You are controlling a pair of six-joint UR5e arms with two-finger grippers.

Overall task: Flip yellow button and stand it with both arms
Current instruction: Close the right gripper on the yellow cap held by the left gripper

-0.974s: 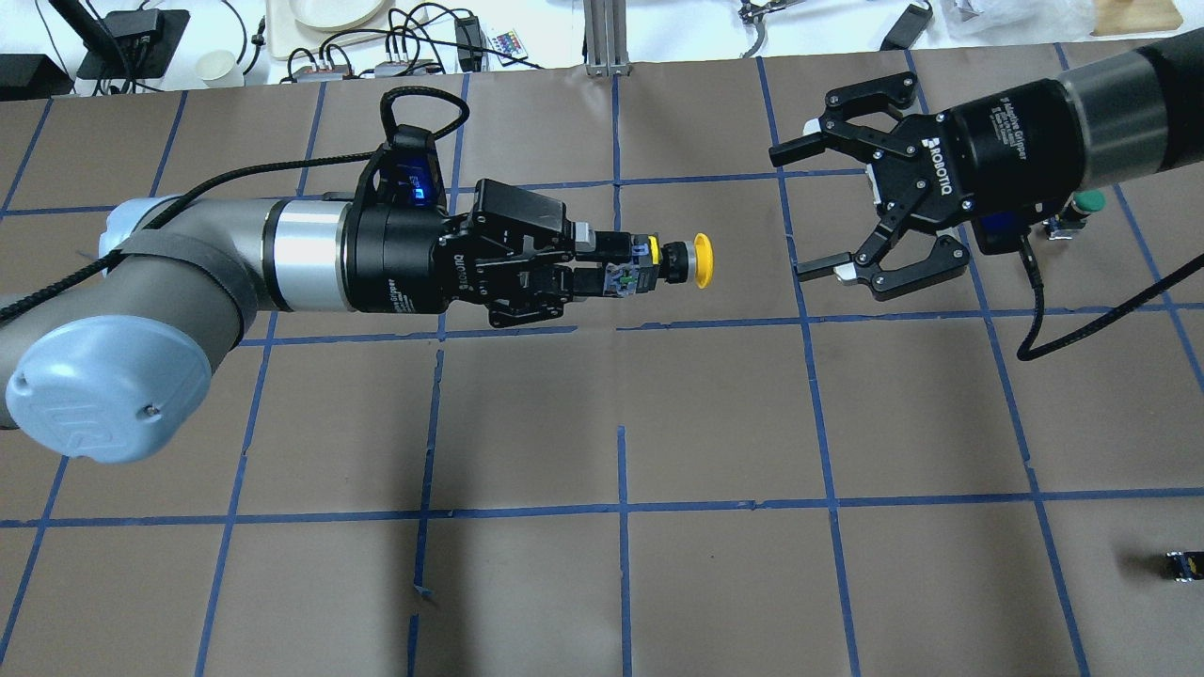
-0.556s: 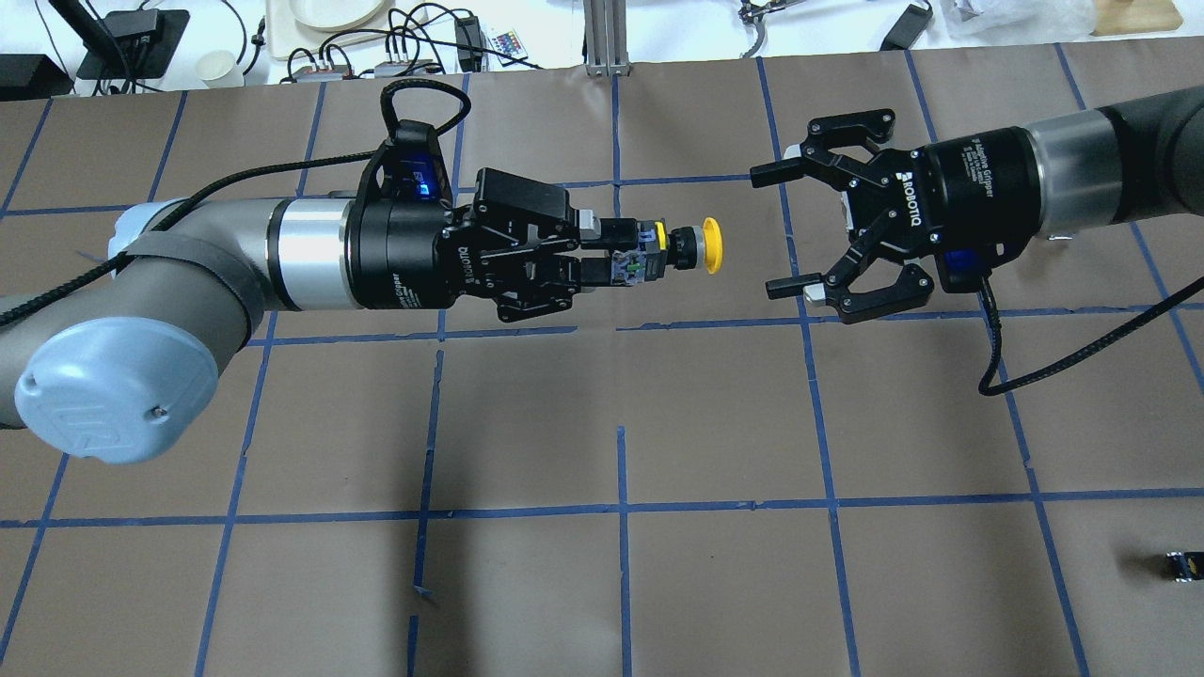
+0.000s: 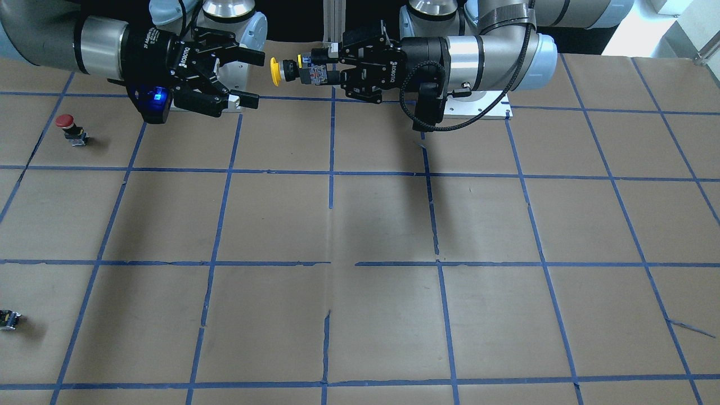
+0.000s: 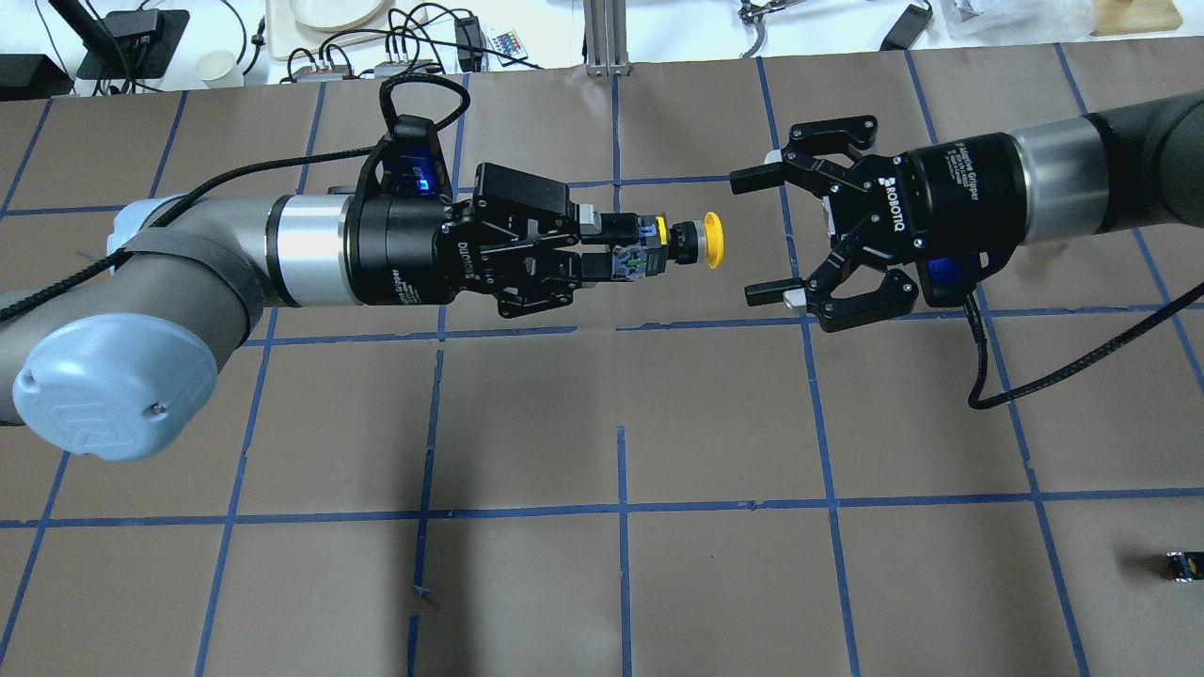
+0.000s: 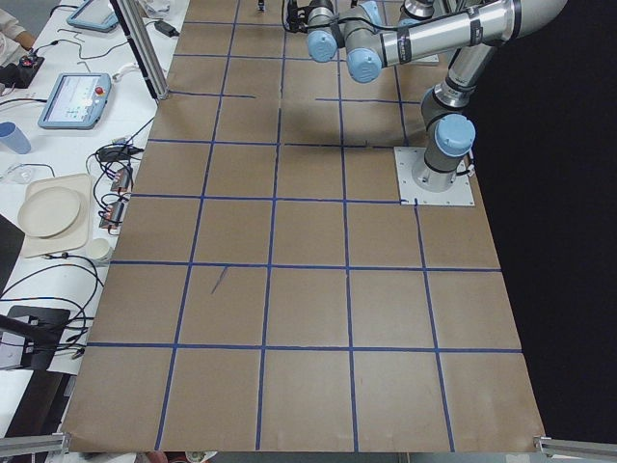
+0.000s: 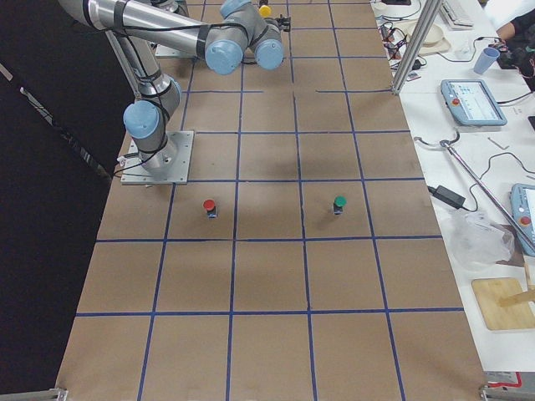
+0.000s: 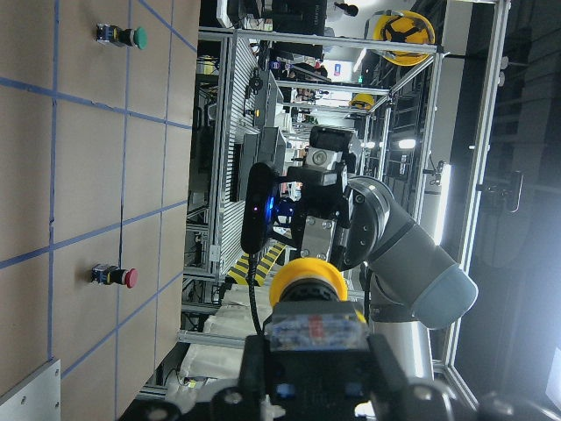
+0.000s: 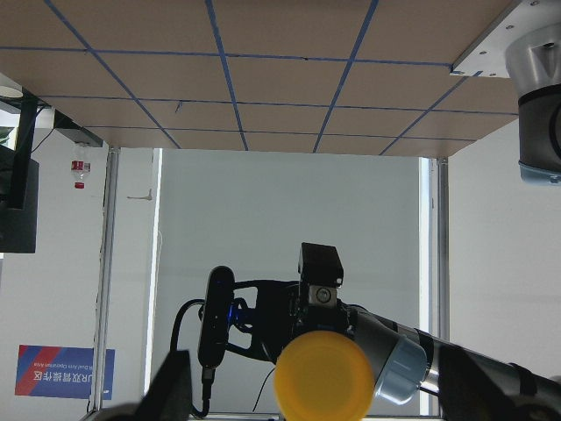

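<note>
The yellow button needs to be flipped and stood up, so my right gripper will grab its round yellow cap (image 3: pixel 275 71) (image 8: pixel 323 376).
The yellow button (image 4: pixel 701 243) is held level in the air, with its yellow cap (image 3: pixel 275 71) pointing at my right gripper. My left gripper (image 4: pixel 625 251) is shut on the button's black-and-grey contact block (image 7: pixel 316 331). My right gripper (image 4: pixel 751 237) is open, with its jaws wide apart. It faces the cap from a short gap away and does not touch it. In the right wrist view the cap (image 8: pixel 324 377) sits centred between my two right fingers (image 8: pixel 171 390). In the front-facing view the right gripper (image 3: pixel 254 79) is just left of the cap.
A red-capped button (image 3: pixel 67 126) and a green-capped button (image 6: pixel 338 203) stand on the brown taped table on the robot's right side. The red-capped button stands near the right front edge, with only its dark base showing in the top view. Cables and devices (image 4: pixel 395 47) line the far table edge.
My right gripper has moved left toward the yellow cap and stayed open, so the gap is smaller. My left gripper, still holding the button, shifted slightly toward it.
</note>
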